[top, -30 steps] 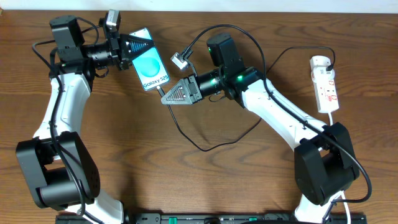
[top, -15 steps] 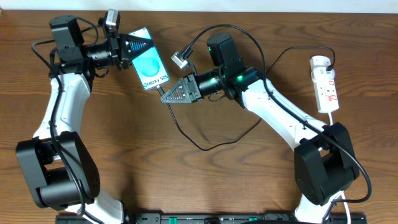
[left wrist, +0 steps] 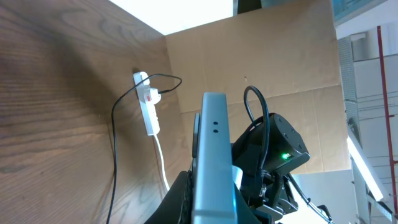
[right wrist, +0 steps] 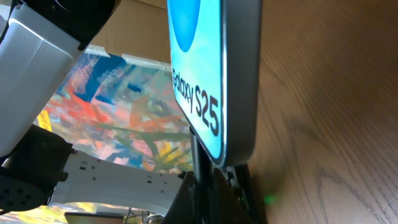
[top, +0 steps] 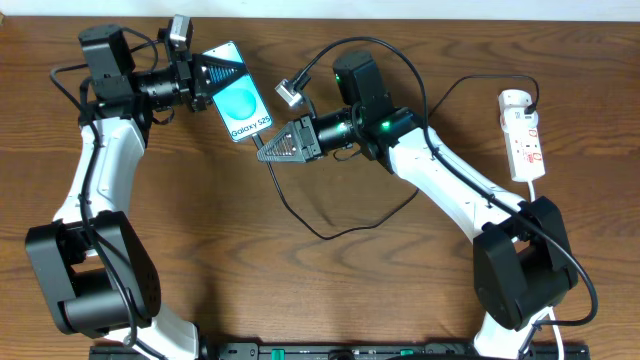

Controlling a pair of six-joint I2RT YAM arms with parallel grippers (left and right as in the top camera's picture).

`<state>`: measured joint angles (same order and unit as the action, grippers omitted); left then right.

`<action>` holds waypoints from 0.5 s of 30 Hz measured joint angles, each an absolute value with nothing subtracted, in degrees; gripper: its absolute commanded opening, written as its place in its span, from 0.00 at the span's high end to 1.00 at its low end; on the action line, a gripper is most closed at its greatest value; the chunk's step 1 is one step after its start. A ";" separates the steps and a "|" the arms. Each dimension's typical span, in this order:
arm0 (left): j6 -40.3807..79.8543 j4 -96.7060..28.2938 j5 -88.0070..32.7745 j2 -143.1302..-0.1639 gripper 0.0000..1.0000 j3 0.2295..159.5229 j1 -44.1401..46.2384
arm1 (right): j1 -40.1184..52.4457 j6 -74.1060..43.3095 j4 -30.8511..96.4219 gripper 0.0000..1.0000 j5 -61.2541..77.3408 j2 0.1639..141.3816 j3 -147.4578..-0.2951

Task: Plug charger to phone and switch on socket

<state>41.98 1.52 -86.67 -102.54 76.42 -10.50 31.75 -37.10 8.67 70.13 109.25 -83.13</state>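
Observation:
The charger's connector sits flush against the phone's lower edge and would remain plugged in if released, so now my right gripper opens.
The phone with a cyan screen reading "Galaxy S25" is held off the table by my left gripper, shut on its far end. It fills the left wrist view edge-on and the right wrist view. My right gripper is shut on the charger's connector tip, right at the phone's lower end. The black charger cable loops from there across the table. The white socket strip lies at the far right, with the white plug in its top end.
The strip's white cord runs down past the right arm's base. The right gripper's small grey wrist camera is near the phone. A cardboard wall stands behind the table.
My right gripper has crept slightly up and left with the connector, closer against the phone's lower end. The left arm has stayed put, but the phone has shifted slightly to the back.

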 measured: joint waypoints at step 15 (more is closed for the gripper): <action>41.98 1.50 -86.74 -102.54 0.93 76.42 -10.48 | 31.73 -37.34 8.40 0.90 69.32 109.25 -83.13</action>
<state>41.98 1.50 -86.74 -102.54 76.42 -10.48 31.73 -37.34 8.40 69.32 109.25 -83.13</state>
